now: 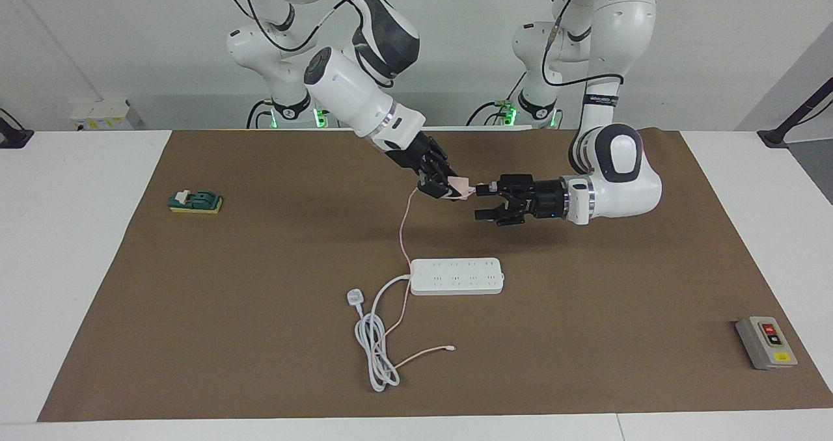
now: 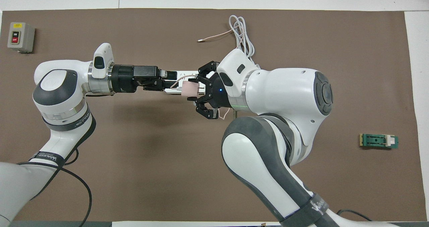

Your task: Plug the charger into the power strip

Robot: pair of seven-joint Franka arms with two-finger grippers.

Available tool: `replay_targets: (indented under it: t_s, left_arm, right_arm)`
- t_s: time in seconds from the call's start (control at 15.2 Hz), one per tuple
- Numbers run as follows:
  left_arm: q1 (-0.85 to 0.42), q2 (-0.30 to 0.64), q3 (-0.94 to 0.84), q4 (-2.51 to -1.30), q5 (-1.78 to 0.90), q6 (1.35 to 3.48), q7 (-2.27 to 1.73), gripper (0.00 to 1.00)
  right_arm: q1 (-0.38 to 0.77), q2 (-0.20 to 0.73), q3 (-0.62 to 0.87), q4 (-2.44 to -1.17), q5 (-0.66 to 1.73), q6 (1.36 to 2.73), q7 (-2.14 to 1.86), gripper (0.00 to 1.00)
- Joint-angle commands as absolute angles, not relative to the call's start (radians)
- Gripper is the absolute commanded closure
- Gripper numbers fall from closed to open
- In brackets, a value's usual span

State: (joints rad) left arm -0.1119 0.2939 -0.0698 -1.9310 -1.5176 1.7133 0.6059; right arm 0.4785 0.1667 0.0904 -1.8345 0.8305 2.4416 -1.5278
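My right gripper's fingers cover two opposite sides of the charger (image 1: 461, 185), so my left gripper needs to grab the charger next by its exposed upper and lower sides.
The pale pink charger (image 1: 461, 185) is held in the air in my right gripper (image 1: 449, 187), which is shut on it; it also shows in the overhead view (image 2: 189, 88) at that gripper (image 2: 196, 89). Its thin pink cable (image 1: 403, 233) hangs down past the strip's end to a white connector (image 1: 452, 348) on the mat. My left gripper (image 1: 480, 201) is open beside the charger, its upper finger next to the cube; in the overhead view this gripper (image 2: 171, 84) comes in level. The white power strip (image 1: 455, 276) lies flat on the mat, partly hidden under both grippers in the overhead view (image 2: 184, 75).
A white three-pin plug (image 1: 355, 296) and its coiled thick cord (image 1: 377, 350) lie by the strip's end. A grey button box (image 1: 766, 342) sits toward the left arm's end, a green block on a yellow pad (image 1: 195, 201) toward the right arm's end. A brown mat (image 1: 586, 363) covers the table.
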Motion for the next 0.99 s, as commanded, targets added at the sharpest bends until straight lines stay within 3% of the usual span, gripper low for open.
replay_targets:
  t_s: [0.0, 0.46, 0.92]
  left_arm:
    - [-0.117, 0.275, -0.064, -1.970, -1.543, 1.727, 0.637, 0.00]
    - [-0.121, 0.258, -0.064, -2.012, -1.591, 1.729, 0.644, 0.00]
    - [-0.132, 0.183, -0.066, -2.083, -1.601, 1.727, 0.644, 0.00]
  right_arm:
    - [0.466, 0.156, 0.097, -1.836, 0.906, 2.418, -1.641, 1.00]
    - [0.440, 0.152, 0.097, -1.836, 0.922, 2.362, -1.654, 1.00]
    - [0.393, 0.161, 0.095, -1.801, 0.917, 2.289, -1.667, 1.00]
